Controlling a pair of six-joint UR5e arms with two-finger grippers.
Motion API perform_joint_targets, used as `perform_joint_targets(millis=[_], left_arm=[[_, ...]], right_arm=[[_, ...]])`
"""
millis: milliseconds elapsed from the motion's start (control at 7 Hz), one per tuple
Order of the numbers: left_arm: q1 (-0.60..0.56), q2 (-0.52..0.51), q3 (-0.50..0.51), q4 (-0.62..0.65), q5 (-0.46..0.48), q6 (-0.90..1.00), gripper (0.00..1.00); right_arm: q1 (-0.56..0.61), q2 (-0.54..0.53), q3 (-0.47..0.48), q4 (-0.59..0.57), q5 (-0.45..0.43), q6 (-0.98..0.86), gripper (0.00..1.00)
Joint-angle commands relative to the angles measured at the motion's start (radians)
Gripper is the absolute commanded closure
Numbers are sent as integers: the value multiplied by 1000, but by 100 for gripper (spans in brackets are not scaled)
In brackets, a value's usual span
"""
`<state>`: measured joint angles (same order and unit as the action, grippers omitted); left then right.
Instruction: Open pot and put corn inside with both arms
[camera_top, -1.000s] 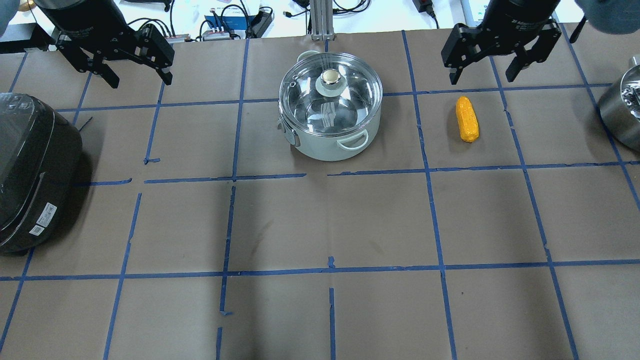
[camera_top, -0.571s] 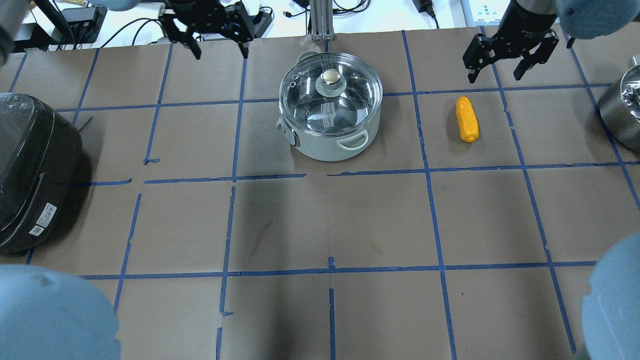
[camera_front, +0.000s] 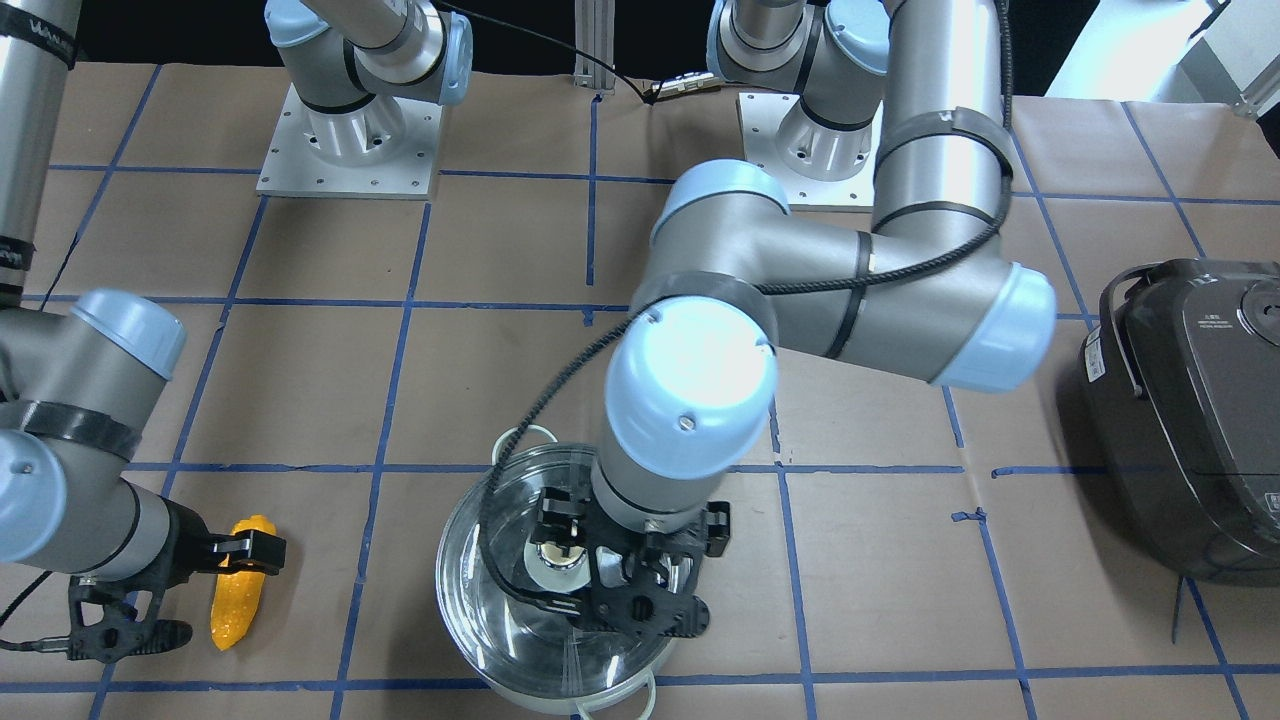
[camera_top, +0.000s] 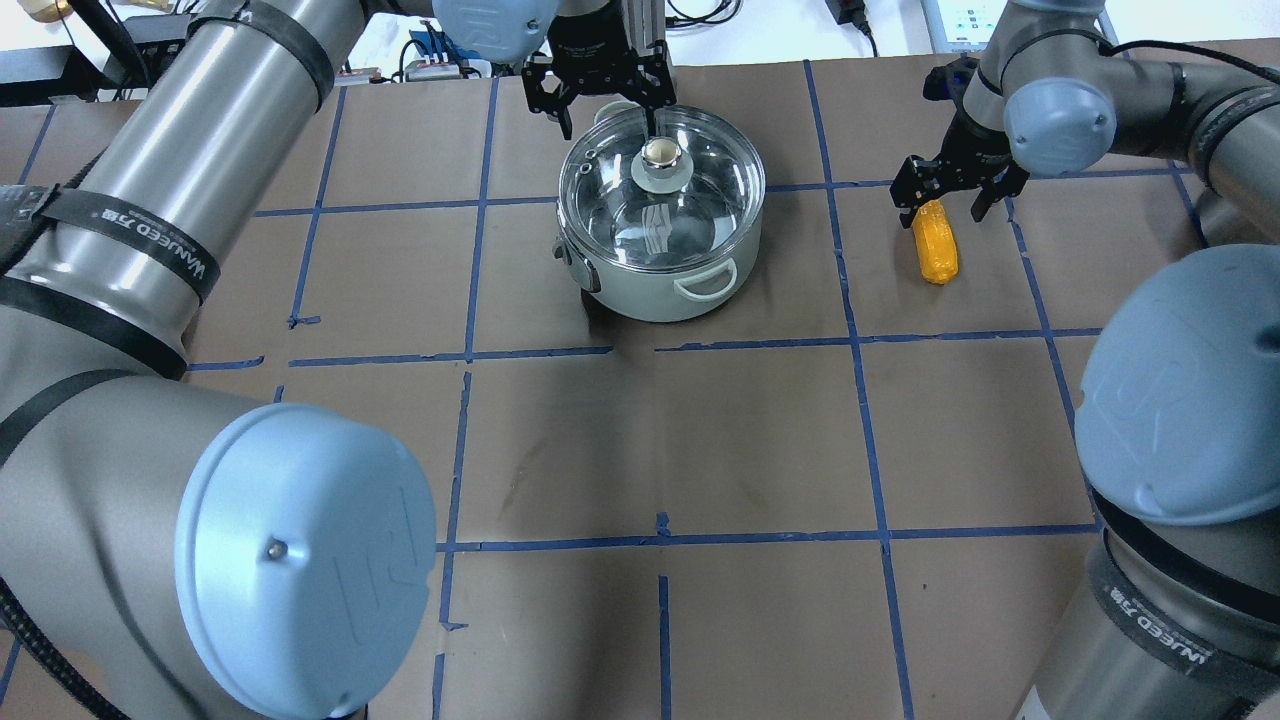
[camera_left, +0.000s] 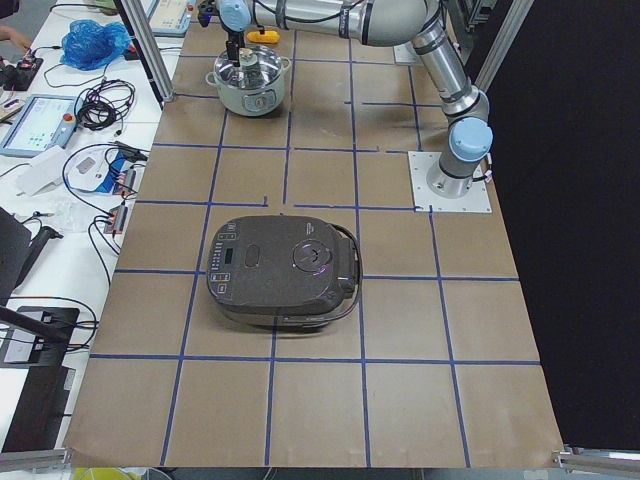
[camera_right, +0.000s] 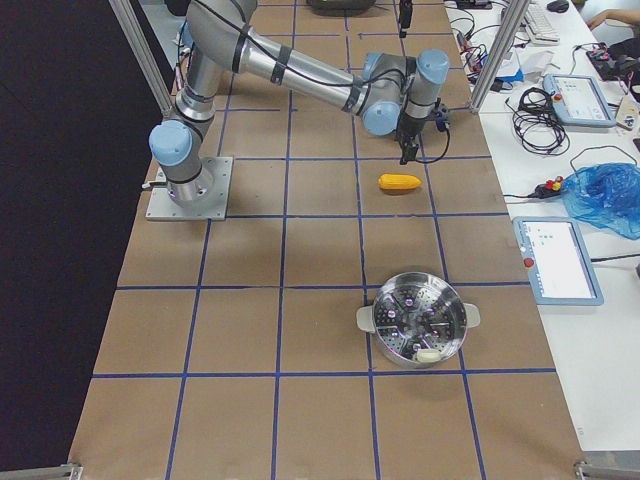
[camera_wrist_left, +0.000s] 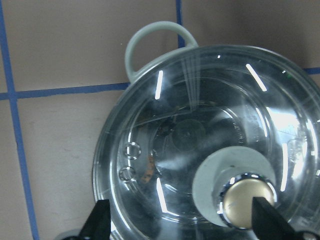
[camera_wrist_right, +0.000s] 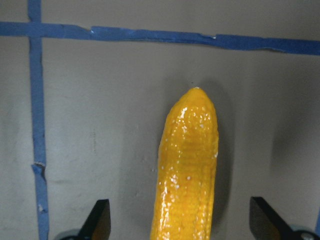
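My left gripper should open the pot (camera_front: 624, 692) for the corn, so it needs to grab the glass lid by its round knob (camera_front: 561, 554) next.
The steel pot (camera_top: 660, 250) stands at the table's far middle with its glass lid (camera_top: 700, 200) on and the knob (camera_top: 661, 155) upright. My left gripper (camera_top: 608, 120) is open just above the lid's far side. In the left wrist view the knob (camera_wrist_left: 245, 202) sits close to the right fingertip (camera_wrist_left: 265, 222). The yellow corn (camera_top: 937, 250) lies on the table right of the pot. My right gripper (camera_top: 945, 205) is open and low, with its fingers on either side of the corn's (camera_wrist_right: 190, 170) far end.
A dark rice cooker (camera_front: 1190, 420) sits at the table's left end. A second steel pot with a steamer insert (camera_right: 418, 320) stands at the right end. My arms' elbows (camera_top: 300, 560) fill the near corners of the overhead view.
My left gripper has moved right, from the far left to over the pot lid. My right gripper has come down and nearer, to the corn's far end. Both stay open.
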<state>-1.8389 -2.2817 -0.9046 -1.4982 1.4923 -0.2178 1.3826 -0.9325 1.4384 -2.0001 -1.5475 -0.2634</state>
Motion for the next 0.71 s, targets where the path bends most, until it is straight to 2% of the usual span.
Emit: perform_joint_targets(millis=[0, 286, 429, 571], left_arm=[[-32, -18, 0, 26, -21, -67, 0], [-49, -42, 0, 45, -20, -111, 0], [-49, -41, 0, 52, -17, -110, 6], [-49, -39, -3, 50, -11, -117, 58]], right_arm=[[-10, 49, 14, -55, 4, 1, 18], [-10, 47, 4, -52, 7, 12, 72], [-10, 41, -1, -52, 7, 13, 86], [-10, 35, -12, -49, 4, 13, 90]])
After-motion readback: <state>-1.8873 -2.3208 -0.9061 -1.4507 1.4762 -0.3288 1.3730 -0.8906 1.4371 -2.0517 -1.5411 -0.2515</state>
